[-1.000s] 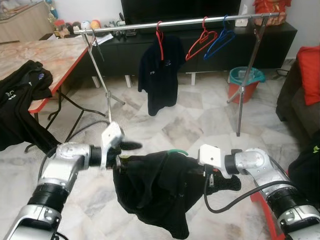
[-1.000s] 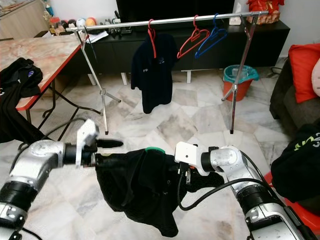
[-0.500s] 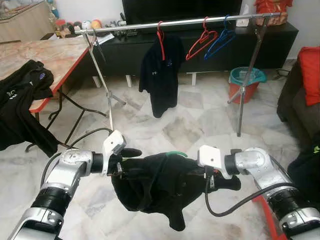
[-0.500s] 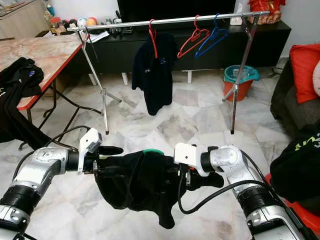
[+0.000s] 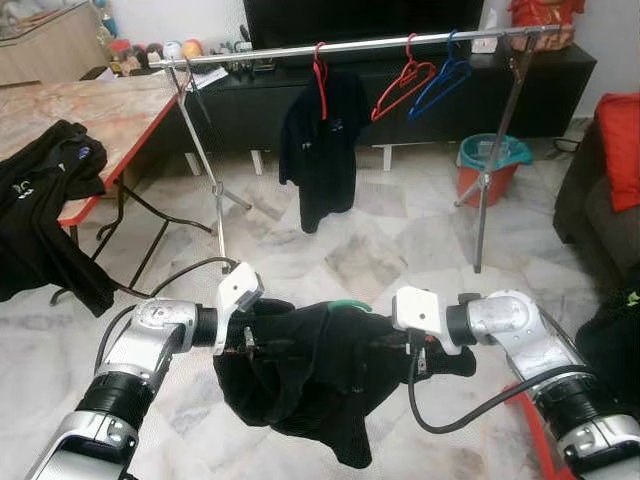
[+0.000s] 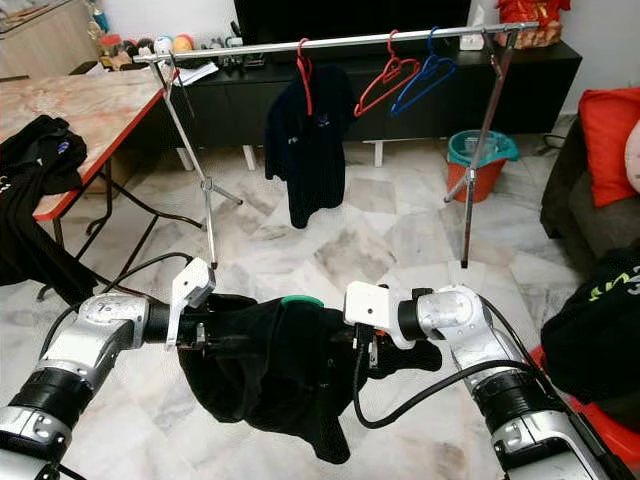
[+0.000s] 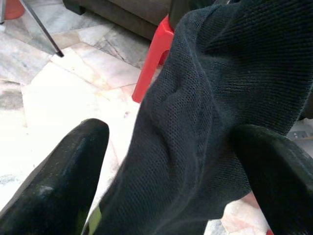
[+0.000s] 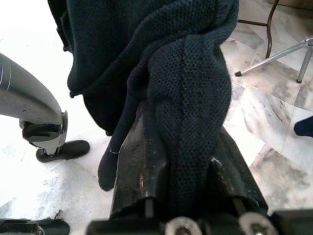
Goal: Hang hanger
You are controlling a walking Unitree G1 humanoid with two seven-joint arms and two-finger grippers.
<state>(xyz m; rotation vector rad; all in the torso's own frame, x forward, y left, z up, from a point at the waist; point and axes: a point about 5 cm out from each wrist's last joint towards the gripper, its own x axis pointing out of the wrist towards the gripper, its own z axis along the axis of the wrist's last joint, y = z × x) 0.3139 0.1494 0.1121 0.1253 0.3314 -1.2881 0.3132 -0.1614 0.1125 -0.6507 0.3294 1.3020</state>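
Observation:
I need to grab the black shirt with my left gripper next, by its gathered side fold. The shirt's slack body (image 5: pixel 325 400) sags in a loose heap below.
A black shirt (image 5: pixel 310 380) on a green hanger (image 5: pixel 349 303) hangs bunched between my two grippers, low over the floor. My right gripper (image 5: pixel 428 358) is shut on a twisted fold of the shirt (image 8: pixel 188 122). My left gripper (image 5: pixel 252 332) is pushed into the shirt's other side, and its fingers (image 7: pixel 63 186) stand wide apart with cloth (image 7: pixel 205 122) lying between them. Ahead stands a silver clothes rail (image 5: pixel 350 45). On it hang a black shirt on a red hanger (image 5: pixel 320 150), a bare red hanger (image 5: pixel 402 82) and a bare blue hanger (image 5: pixel 442 78).
A marble-topped table with a red edge (image 5: pixel 100 110) stands at the left with black clothes (image 5: pixel 40 210) draped over it. An orange bucket (image 5: pixel 488 168) sits by the rail's right leg. A dark sofa (image 5: pixel 600 210) and a red stool (image 5: pixel 528 415) are at the right.
My left gripper has moved to the right, deeper into the shirt, so its finger no longer sticks out. The shirt hangs more bunched. The right gripper has kept its hold.

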